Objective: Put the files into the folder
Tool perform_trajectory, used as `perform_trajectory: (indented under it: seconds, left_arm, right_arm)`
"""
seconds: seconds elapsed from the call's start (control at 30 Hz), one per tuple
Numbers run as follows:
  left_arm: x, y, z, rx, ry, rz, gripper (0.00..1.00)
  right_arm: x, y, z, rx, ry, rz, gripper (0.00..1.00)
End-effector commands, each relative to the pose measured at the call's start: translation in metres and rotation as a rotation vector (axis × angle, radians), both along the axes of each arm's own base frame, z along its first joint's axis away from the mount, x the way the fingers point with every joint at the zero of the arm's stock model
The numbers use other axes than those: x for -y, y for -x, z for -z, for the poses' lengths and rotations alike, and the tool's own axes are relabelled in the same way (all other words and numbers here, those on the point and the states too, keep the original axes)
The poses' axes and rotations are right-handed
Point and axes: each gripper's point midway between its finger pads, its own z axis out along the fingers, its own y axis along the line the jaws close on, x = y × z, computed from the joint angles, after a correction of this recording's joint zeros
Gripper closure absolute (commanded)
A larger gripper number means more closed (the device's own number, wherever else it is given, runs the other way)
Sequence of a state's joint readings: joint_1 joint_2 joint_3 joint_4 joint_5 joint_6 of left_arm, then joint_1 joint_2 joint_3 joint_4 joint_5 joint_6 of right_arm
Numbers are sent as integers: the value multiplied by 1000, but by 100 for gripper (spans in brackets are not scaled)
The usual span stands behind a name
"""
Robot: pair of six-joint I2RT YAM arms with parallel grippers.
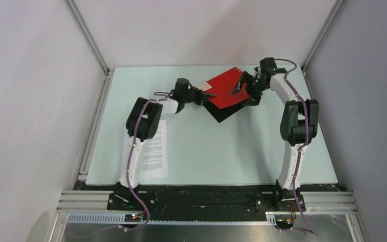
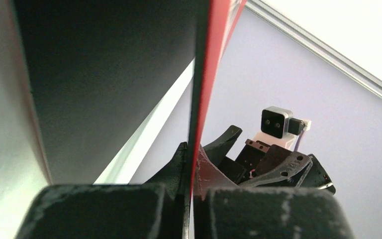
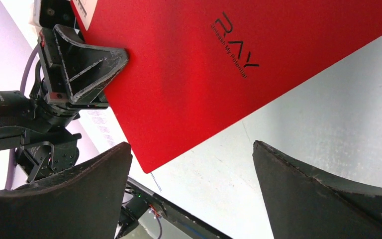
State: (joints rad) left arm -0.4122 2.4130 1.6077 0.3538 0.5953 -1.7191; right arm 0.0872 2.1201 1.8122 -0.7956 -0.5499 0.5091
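Next, my right gripper grabs only the raised red cover's free edge [image 1: 234,104] [image 3: 210,138] to swing the folder open for the files.
The folder [image 1: 226,86] lies at the back middle of the table. Its red cover is raised and its black inside [image 1: 228,114] shows below. My left gripper [image 1: 210,94] is shut on the cover's left edge. In the left wrist view the thin cover [image 2: 214,59], red on one face and black on the other, runs between the closed fingers of that gripper [image 2: 191,149]. My right gripper [image 1: 242,86] is open and empty over the cover's right part. In the right wrist view it [image 3: 190,145] hangs above the red cover [image 3: 219,74]. The files [image 1: 156,146] lie on the table at the left, partly hidden by the left arm.
The pale table [image 1: 242,151] ends in metal rails at the left [image 1: 93,131] and front [image 1: 206,199]. White walls close in at the back and both sides. The right arm's elbow [image 1: 297,121] stands over the right side.
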Motion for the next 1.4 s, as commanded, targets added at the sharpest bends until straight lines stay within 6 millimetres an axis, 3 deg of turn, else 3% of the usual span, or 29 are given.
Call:
perform_trajectory:
  seconds: [0.0, 0.1, 0.23, 0.4, 0.5, 0.6, 0.7, 0.8, 0.93, 1.07, 1.13, 1.17, 1.23, 1.37]
  left_arm:
    - [7, 21, -22, -86, 22, 29, 100]
    - [7, 27, -23, -104, 19, 35, 100]
    - [6, 35, -28, -127, 20, 48, 99]
    - [7, 45, -25, -185, 7, 71, 96]
    - [6, 47, -23, -202, -11, 68, 99]
    - [6, 46, -23, -198, -33, 63, 100]
    - [11, 49, -28, -194, -21, 90, 100]
    - [13, 52, -30, -212, -15, 101, 100]
    - [15, 55, -33, -231, -5, 104, 100]
    - [17, 64, -25, -266, -19, 113, 97]
    - [17, 69, -17, -287, -38, 113, 86]
    - [15, 71, -11, -302, -58, 111, 76]
    - [15, 71, -6, -298, -74, 113, 59]
    - [11, 69, 0, -261, -98, 118, 33]
  right_arm:
    - [-8, 1, -27, 36, -9, 48, 5]
    - [-8, -18, -20, 38, 1, 67, 9]
    - [7, -34, -6, 10, 49, 130, 13]
    - [-3, -51, -16, 31, -133, 134, 17]
    - [-6, -54, -23, 29, -203, 122, 18]
    - [3, -42, -28, 13, -195, 137, 18]
    - [10, -31, -11, -43, -211, 181, 11]
    - [6, -43, 1, -25, -279, 206, 10]
    - [-4, -63, 1, 47, -339, 195, 14]
    - [-4, -78, -14, 114, -377, 190, 28]
    - [-2, -82, -24, 156, -383, 183, 45]
    - [-2, -82, -29, 169, -383, 179, 60]
    - [-1, -82, -29, 177, -374, 178, 77]
    - [-3, -80, -16, 166, -364, 179, 97]
